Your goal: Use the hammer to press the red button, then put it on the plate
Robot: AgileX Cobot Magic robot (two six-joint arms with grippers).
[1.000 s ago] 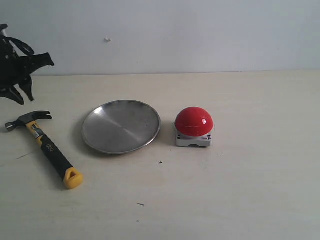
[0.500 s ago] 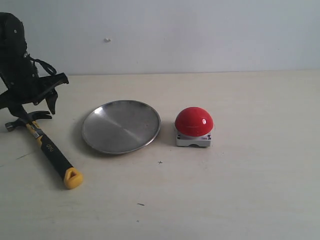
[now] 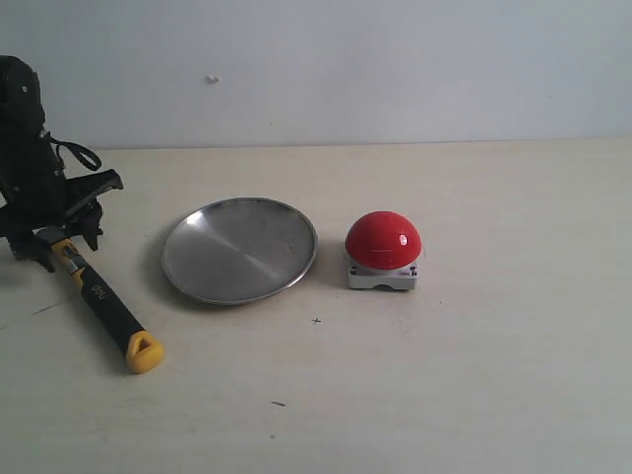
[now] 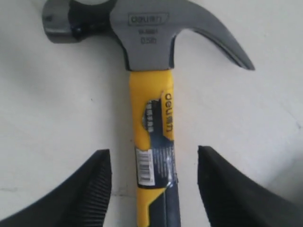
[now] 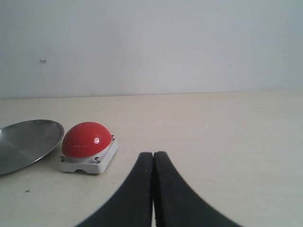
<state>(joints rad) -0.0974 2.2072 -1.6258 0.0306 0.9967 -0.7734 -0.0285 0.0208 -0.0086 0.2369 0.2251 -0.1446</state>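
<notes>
I need to pick up the hammer next with my left gripper, by its handle at the barcode label [image 3: 72, 263], to press the red button [image 3: 383, 240].
The hammer [image 3: 104, 301] lies flat on the table at the left, its black handle running toward the front and ending in a yellow cap. My left gripper [image 3: 61, 242] is down over its head end and hides the steel head in the exterior view. The left wrist view shows the hammer [image 4: 151, 118] with its yellow neck between my two open fingers [image 4: 97, 189], a gap on each side. The steel plate [image 3: 240, 249] lies right of the hammer. The red button [image 3: 383, 240] on its grey base stands right of the plate. My right gripper [image 5: 153, 161] is shut and empty, away from the button [image 5: 86, 141].
A pale wall runs along the table's far edge. The plate's rim [image 5: 28, 142] shows beside the button in the right wrist view. The right arm is outside the exterior view.
My left arm came in from the left edge and dropped over the hammer's head, now straddling the yellow neck. Hammer, plate and button stayed where they were.
</notes>
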